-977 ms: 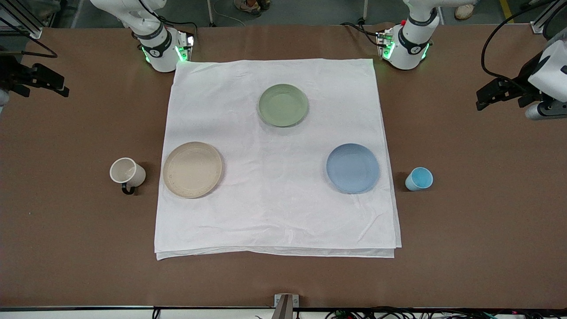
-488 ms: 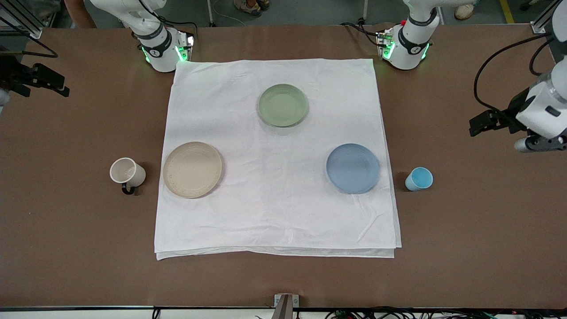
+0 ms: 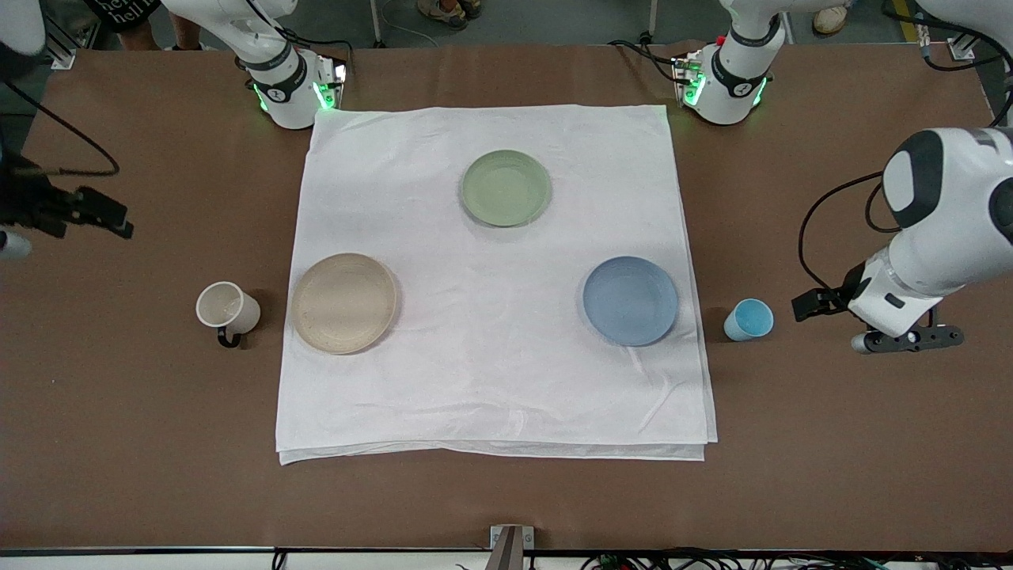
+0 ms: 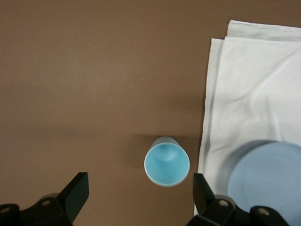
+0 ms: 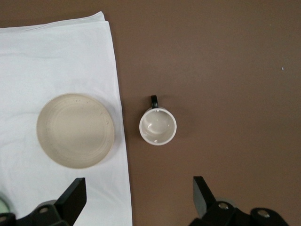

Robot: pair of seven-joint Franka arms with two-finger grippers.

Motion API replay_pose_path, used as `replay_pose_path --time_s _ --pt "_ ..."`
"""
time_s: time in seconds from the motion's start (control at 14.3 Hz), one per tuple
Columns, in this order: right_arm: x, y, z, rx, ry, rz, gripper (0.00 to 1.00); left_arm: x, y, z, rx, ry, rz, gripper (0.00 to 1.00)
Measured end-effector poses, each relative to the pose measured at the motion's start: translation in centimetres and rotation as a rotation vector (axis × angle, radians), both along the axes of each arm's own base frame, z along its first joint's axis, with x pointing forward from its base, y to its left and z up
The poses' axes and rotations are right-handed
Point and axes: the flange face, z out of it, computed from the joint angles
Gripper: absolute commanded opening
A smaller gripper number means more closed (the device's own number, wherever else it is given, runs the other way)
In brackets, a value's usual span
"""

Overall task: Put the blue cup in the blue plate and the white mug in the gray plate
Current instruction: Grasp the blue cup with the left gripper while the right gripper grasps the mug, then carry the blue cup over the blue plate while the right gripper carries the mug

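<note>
The white mug needs to go in the gray plate [image 3: 343,303]. My right gripper should grab the mug [image 3: 243,310] by its black handle next.
The blue cup [image 3: 749,320] stands upright on bare table beside the blue plate [image 3: 631,301]. My left gripper [image 3: 813,304] hangs open and empty over the table just beside the cup. In the left wrist view the cup [image 4: 167,161] lies just ahead of the open gripper [image 4: 140,197], with the blue plate [image 4: 270,181] at the edge. The white mug [image 3: 227,309] stands beside the gray plate [image 3: 343,303]. My right gripper [image 3: 99,215] is open and empty, high over bare table. The right wrist view shows the gripper [image 5: 138,197], mug [image 5: 158,126] and gray plate [image 5: 75,130].
A white cloth [image 3: 491,380] covers the table's middle and carries all three plates. A sage-green plate [image 3: 506,188] sits on it nearer the robot bases. Both cups stand on brown table off the cloth's edges [image 4: 254,84] [image 5: 56,56].
My left arm has swung down and in toward the blue cup. My right gripper has shifted a little toward the white mug. The cups and plates have not moved.
</note>
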Motion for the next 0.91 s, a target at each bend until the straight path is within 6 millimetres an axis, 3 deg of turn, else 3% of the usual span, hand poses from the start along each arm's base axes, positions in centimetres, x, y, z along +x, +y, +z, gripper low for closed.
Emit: replay_pose_path --time_s 0.14,0.28,0.42,0.56,0.7,0.77,0.91 --pt "3.4 -0.3 -7.3 -0.005 0.033 -0.002 1.00 -0.9 0.2 -4.7 -0.004 0.000 0.001 0.80" --pt "5.4 -0.3 -13.8 -0.009 0.064 0.000 1.00 -1.8 0.2 -8.0 -0.006 0.023 0.000 0.73" --pt "6.1 -0.4 -19.5 -0.013 0.062 0.000 0.99 -2.4 0.5 -10.0 -0.006 0.053 0.004 0.67" --pt "5.5 -0.7 -24.8 -0.016 0.037 -0.003 0.92 -2.7 0.7 -11.6 -0.007 0.074 0.008 0.59" --pt "4.1 -1.0 -28.8 -0.019 0.027 -0.007 0.78 -2.9 0.7 -13.5 -0.009 0.080 0.007 0.43" --pt "3.6 -1.1 -30.0 -0.019 0.035 -0.009 0.69 -2.9 0.6 -14.4 -0.011 0.077 0.007 0.30" --pt "3.2 -1.2 -30.8 -0.018 0.048 -0.010 0.52 -3.0 0.6 -15.8 -0.014 0.072 0.006 0.12"
